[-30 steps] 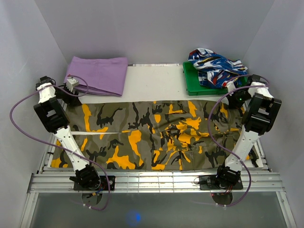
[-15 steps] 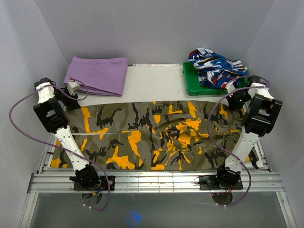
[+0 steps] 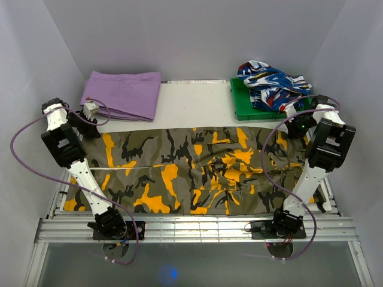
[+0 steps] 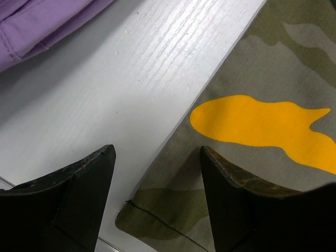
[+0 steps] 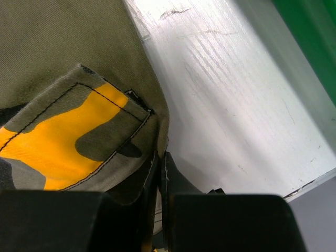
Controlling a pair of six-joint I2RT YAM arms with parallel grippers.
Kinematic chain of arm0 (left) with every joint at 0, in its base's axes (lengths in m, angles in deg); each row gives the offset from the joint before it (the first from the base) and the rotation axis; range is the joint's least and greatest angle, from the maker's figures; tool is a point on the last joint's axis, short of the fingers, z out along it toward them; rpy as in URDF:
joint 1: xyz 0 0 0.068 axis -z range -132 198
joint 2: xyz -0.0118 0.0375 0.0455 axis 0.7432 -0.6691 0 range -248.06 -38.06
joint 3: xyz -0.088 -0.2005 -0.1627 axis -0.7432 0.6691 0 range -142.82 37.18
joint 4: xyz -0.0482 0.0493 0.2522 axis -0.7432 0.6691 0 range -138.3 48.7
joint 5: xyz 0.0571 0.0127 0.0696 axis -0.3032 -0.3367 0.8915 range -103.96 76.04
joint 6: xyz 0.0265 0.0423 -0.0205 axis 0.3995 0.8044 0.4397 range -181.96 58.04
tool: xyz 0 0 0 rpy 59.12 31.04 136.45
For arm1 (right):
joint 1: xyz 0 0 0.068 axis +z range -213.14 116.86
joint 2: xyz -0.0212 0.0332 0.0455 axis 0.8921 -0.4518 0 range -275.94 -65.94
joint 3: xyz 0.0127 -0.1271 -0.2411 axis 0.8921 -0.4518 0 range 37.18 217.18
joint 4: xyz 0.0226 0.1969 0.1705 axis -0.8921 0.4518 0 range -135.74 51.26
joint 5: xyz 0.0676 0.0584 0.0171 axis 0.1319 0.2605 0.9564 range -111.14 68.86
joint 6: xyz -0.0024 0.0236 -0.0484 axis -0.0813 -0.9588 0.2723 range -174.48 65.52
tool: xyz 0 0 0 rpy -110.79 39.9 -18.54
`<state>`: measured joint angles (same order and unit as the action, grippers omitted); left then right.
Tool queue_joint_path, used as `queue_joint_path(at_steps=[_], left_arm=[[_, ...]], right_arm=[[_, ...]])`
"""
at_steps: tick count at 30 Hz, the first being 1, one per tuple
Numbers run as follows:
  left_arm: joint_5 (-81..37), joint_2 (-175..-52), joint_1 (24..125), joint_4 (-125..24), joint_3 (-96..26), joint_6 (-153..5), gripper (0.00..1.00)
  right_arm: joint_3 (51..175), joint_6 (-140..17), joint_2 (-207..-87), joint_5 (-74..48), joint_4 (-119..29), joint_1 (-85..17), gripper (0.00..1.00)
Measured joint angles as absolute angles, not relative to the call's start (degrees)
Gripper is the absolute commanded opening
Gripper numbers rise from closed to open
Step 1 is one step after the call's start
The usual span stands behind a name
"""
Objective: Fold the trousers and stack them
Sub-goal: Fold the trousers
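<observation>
I should next grab the camouflage trousers [image 3: 179, 167] with my left gripper by their far edge [image 3: 94, 135] beside the hem corner, matching my right gripper, to fold them lengthwise.
The camouflage trousers [image 3: 179, 167] lie spread flat across the table, legs to the left and waist to the right. My left gripper [image 3: 90, 125] hovers at their far left corner. In the left wrist view it [image 4: 156, 152] is open, and its two dark fingers [image 4: 79, 189] straddle the stitched hem corner of the trousers [image 4: 273, 79] without closing on it. My right gripper [image 3: 297, 124] sits at the far right corner. In the right wrist view it [image 5: 160, 160] is shut on the edge of the trousers [image 5: 63, 52], which drape over its left finger.
A folded purple cloth [image 3: 122, 94] lies at the back left, just beyond the left gripper. A green tray [image 3: 242, 104] at the back right holds a crumpled blue, white and red garment [image 3: 272, 81]. Bare white tabletop [image 3: 191, 104] lies between them. Side walls stand close to both arms.
The left arm has shifted slightly left and settled over the hem corner, jaws still open. The right arm and the trousers have not moved.
</observation>
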<state>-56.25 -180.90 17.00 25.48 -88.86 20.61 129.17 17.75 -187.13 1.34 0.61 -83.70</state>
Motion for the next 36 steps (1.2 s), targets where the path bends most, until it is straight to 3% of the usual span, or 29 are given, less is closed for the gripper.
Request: queue_joint_path(at_steps=[4, 8, 12, 15, 17, 20, 28, 36], left_arm=[[-53.93, -181.01, 17.04, 24.67, -88.86, 20.35, 0.72], [-51.13, -181.1, 17.33, 23.18, -89.23, 20.48, 0.53], [-49.93, -181.1, 17.48, 22.0, -89.27, 20.02, 0.43], [-50.19, -179.99, 17.46, 20.63, -87.35, 19.19, 0.31], [-50.48, -178.59, 17.44, 19.53, -84.81, 18.66, 0.14], [-50.89, -176.21, 17.35, 18.0, -80.79, 18.29, 0.0], [-53.01, -169.71, 16.72, 13.39, -70.26, 16.43, 0.0], [-59.7, -154.17, 12.1, 6.6, -56.4, 14.2, 0.0]], right_arm=[[129.17, 17.75, -186.97, 1.34, 0.61, -83.7, 0.08], [129.17, 17.75, -186.21, 1.36, 0.63, -83.7, 0.08], [129.17, 17.71, -184.66, 1.76, 0.66, -83.7, 0.08], [129.06, 17.69, -182.58, 2.61, 0.72, -83.7, 0.08], [128.58, 17.69, -180.7, 3.22, 0.7, -83.74, 0.08], [128.07, 17.73, -178.12, 4.12, 0.87, -84.02, 0.08], [123.7, 18.82, -171.76, 6.45, 0.68, -86.47, 0.08], [118.11, 20.94, -161.6, 10.5, 0.98, -90.62, 0.08]])
